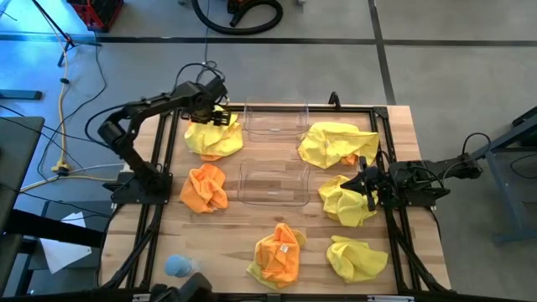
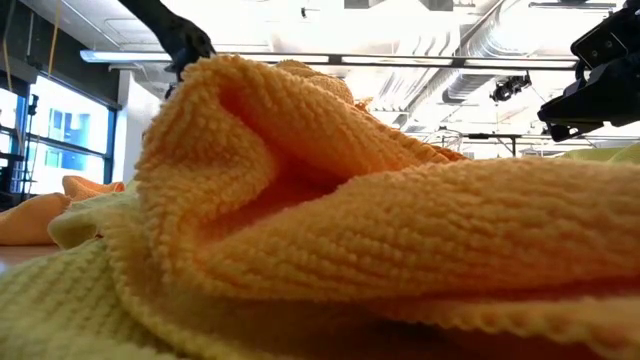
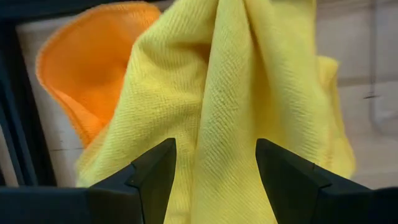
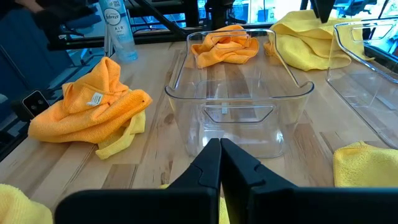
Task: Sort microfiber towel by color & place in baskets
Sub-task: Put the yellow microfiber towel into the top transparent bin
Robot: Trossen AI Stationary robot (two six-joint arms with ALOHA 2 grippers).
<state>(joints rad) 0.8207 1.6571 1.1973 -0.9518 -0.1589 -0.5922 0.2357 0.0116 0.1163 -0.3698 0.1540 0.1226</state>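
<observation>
The left gripper grabs the yellow towel by its raised fold next, to put the towel in the empty far basket (image 1: 276,118).
My left gripper (image 1: 220,118) stands open over the yellow towel (image 1: 214,137) at the far left, pointing down. A raised fold of that towel (image 3: 217,124) runs between its fingers, and an orange towel (image 3: 81,68) lies beyond it. Two clear baskets stand in the middle, one far (image 1: 275,120) and one near (image 1: 273,183). More yellow towels lie at the right (image 1: 338,144) (image 1: 346,203) (image 1: 357,257). Orange ones lie at the left (image 1: 205,188) and near the front (image 1: 277,252). My right gripper (image 4: 220,163) is shut at the right edge, by a yellow towel. My left gripper has its two fingers (image 3: 155,171) on either side of the yellow towel's raised fold (image 3: 214,174), coming from above. Whether the fingers touch the cloth, I cannot tell.
A pale blue bottle (image 1: 178,266) stands at the near left corner. A black metal frame (image 1: 382,126) runs around the table top. The pale blue bottle (image 4: 115,28) stands by the table's near left part. In the low view an orange towel (image 2: 350,200) fills most of the picture.
</observation>
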